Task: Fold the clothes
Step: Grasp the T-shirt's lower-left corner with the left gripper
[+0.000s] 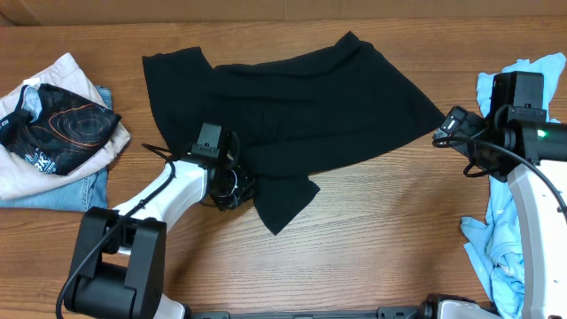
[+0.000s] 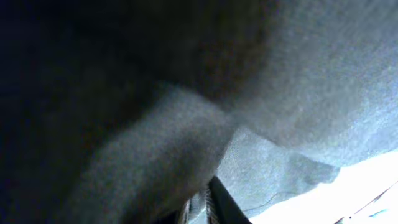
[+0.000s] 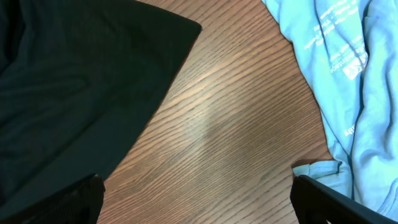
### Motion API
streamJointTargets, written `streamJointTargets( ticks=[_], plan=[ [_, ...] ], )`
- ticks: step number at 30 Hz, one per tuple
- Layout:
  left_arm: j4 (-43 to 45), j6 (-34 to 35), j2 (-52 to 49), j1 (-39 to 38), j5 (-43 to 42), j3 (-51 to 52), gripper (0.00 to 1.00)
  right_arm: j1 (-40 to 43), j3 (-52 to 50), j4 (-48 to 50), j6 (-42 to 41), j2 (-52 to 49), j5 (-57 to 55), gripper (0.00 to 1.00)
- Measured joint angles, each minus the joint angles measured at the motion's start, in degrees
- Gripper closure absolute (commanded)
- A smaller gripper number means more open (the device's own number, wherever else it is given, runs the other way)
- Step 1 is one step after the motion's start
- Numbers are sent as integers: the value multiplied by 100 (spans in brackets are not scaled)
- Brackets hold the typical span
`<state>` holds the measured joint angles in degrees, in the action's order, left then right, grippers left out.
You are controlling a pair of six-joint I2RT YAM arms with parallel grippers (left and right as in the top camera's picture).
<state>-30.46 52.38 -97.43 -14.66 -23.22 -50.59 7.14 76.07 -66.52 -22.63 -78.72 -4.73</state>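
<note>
My right gripper grabs the black T-shirt's corner [image 1: 435, 120] [image 3: 192, 31] next, opposite the T-shirt's edge at my left gripper, to stretch it flat for folding.
The black T-shirt [image 1: 301, 106] lies spread and rumpled across the back middle of the wooden table, with one flap pointing toward the front. My left gripper [image 1: 235, 186] is at the shirt's lower left edge. In the left wrist view its jaws [image 2: 202, 208] are nearly closed with a fold of dark fabric [image 2: 186, 124] draped over and between them. My right gripper [image 1: 446, 131] hovers just off the shirt's right corner. In the right wrist view its fingers [image 3: 199, 199] are wide apart over bare wood, with the shirt's corner [image 3: 74, 81] to the left.
At the left edge lies a pile: a black garment with an orange-and-white swirl print [image 1: 58, 124] on beige cloth [image 1: 62, 75] and blue denim [image 1: 84, 190]. Light blue clothes [image 1: 505, 239] are heaped at the right edge, also in the right wrist view [image 3: 348, 74].
</note>
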Motion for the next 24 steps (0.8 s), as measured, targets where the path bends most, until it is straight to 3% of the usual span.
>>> streamJointTargets(
  ticks=[3, 16, 24],
  plan=[
    [-177, -48, 162, 0, 116, 0, 96, 0, 0, 0, 2, 0, 0, 0],
    [-752, -699, 1506, 0, 660, 0, 96, -2, 0, -48, 2, 0, 0, 0],
    [-2264, -1003, 2833, 295, 1766, 0, 96, 0, 0, -164, 111, -11, 13, 0]
  ],
)
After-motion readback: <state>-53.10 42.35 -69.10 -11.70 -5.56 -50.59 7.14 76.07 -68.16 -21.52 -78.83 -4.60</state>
